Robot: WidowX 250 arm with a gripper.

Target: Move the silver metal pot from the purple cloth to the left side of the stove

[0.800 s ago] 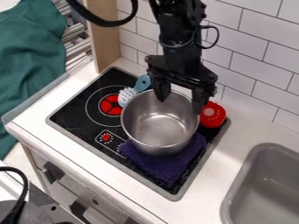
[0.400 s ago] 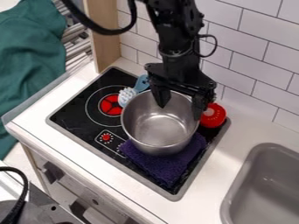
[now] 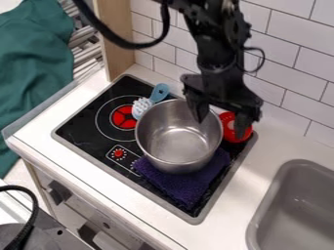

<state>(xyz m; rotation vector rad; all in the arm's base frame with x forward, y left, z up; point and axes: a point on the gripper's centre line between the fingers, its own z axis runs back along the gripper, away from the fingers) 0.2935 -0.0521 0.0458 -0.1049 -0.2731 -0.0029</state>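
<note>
I should next grab the pot's rim with my gripper, so that I can move the steel pot (image 3: 176, 139) off the dark purple cloth.
The black gripper (image 3: 220, 128) hangs open over the right rear rim of a steel pot (image 3: 176, 139), one finger above the pot's opening and the other in front of a red round object (image 3: 229, 126). Nothing is between its fingers. The pot stands upright on the stove, partly on a dark purple cloth (image 3: 181, 183). Against the pot's left rear side lies a brush (image 3: 141, 104) with pale bristles and a blue handle.
The black stovetop (image 3: 85, 128) has a red-centred burner at its left and a red knob in front. A grey sink (image 3: 297, 210) is at the lower right. White wall tiles (image 3: 287, 63) rise behind, with a wooden panel (image 3: 116, 41) at the back left.
The gripper has moved to the right, from over the pot to its right rear rim, uncovering more of the blue handle. The pot, cloth and brush have stayed put.
</note>
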